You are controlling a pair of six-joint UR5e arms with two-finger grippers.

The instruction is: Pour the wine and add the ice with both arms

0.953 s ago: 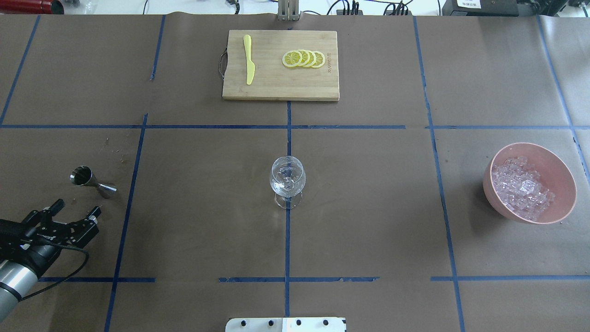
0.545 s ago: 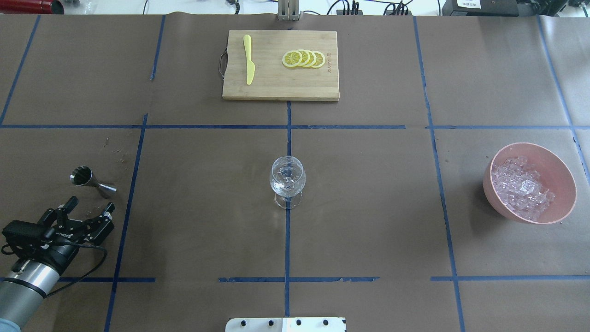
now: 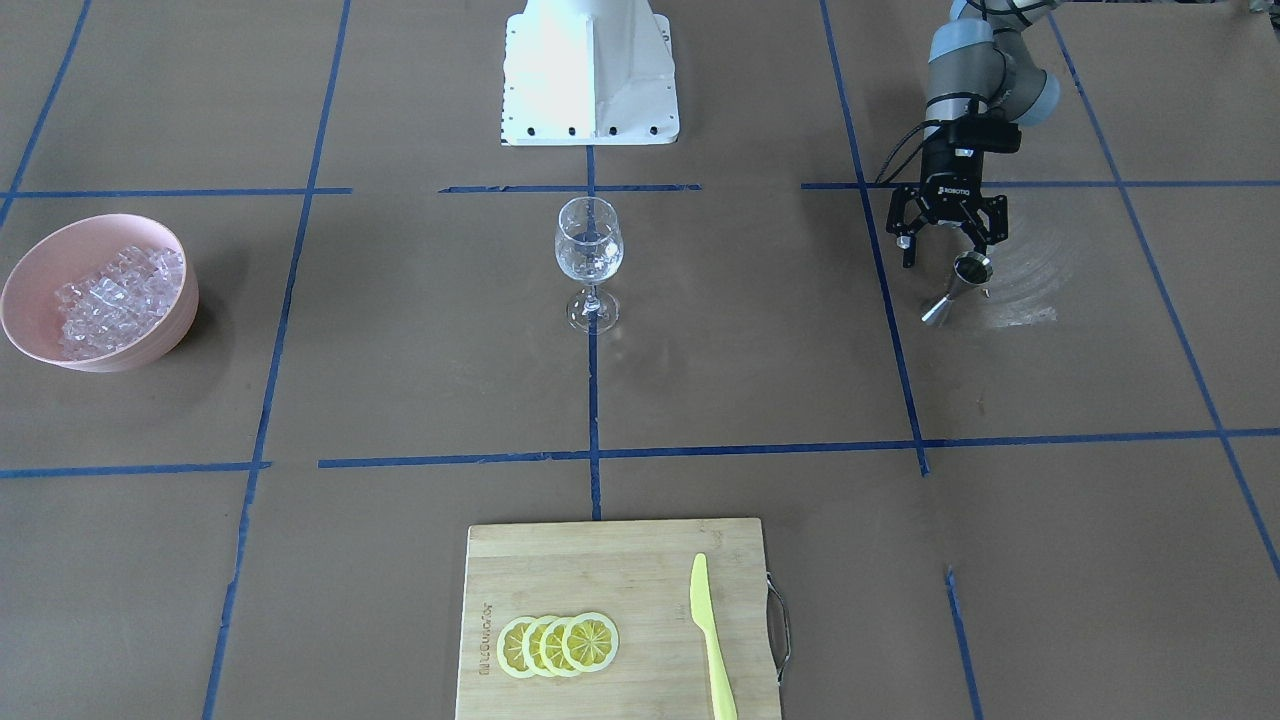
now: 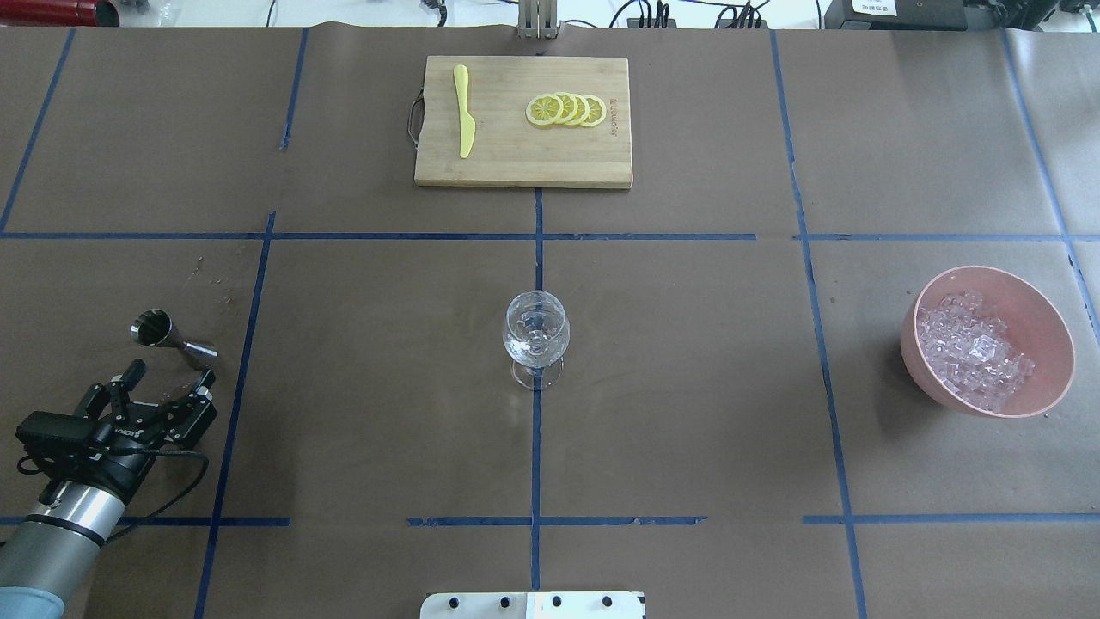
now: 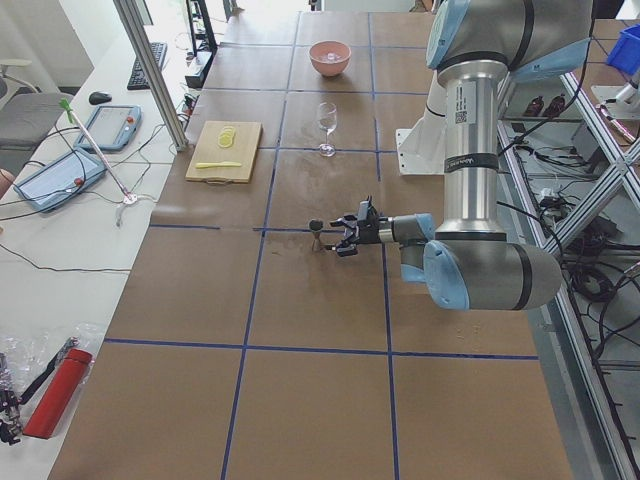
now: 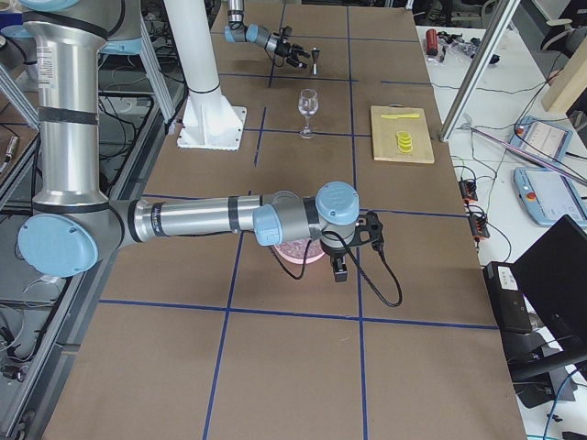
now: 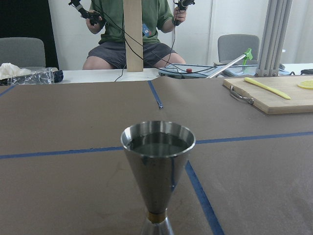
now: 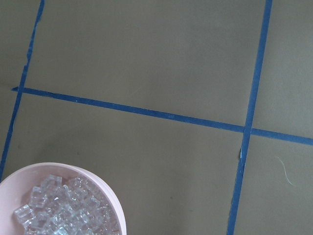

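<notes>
I will grab the steel jigger by its narrow middle (image 3: 954, 292) with my left gripper next. Then it can pour wine into the glass (image 3: 589, 246).
A steel jigger (image 4: 172, 336) with dark liquid in its cup (image 7: 157, 147) stands at the table's left. My left gripper (image 4: 170, 375) is open and low, just short of the jigger, aimed at it; it also shows in the front view (image 3: 945, 258). The empty wine glass (image 4: 534, 335) stands upright at the table's centre. The ice (image 4: 971, 348) fills a pink bowl (image 4: 1044, 309) at the right. My right gripper (image 6: 339, 264) hangs above that bowl and shows only in the right side view; I cannot tell whether it is open. The right wrist view shows ice (image 8: 63, 210) below.
A wooden cutting board (image 4: 516, 163) at the far centre holds lemon slices (image 4: 567, 110) and a yellow knife (image 4: 464, 112). The white pedestal (image 3: 590, 70) stands at the near centre edge. Blue tape lines cross the brown table cover.
My left gripper has moved forward and slightly right toward the jigger, still open. The jigger, glass and bowl have not moved.
</notes>
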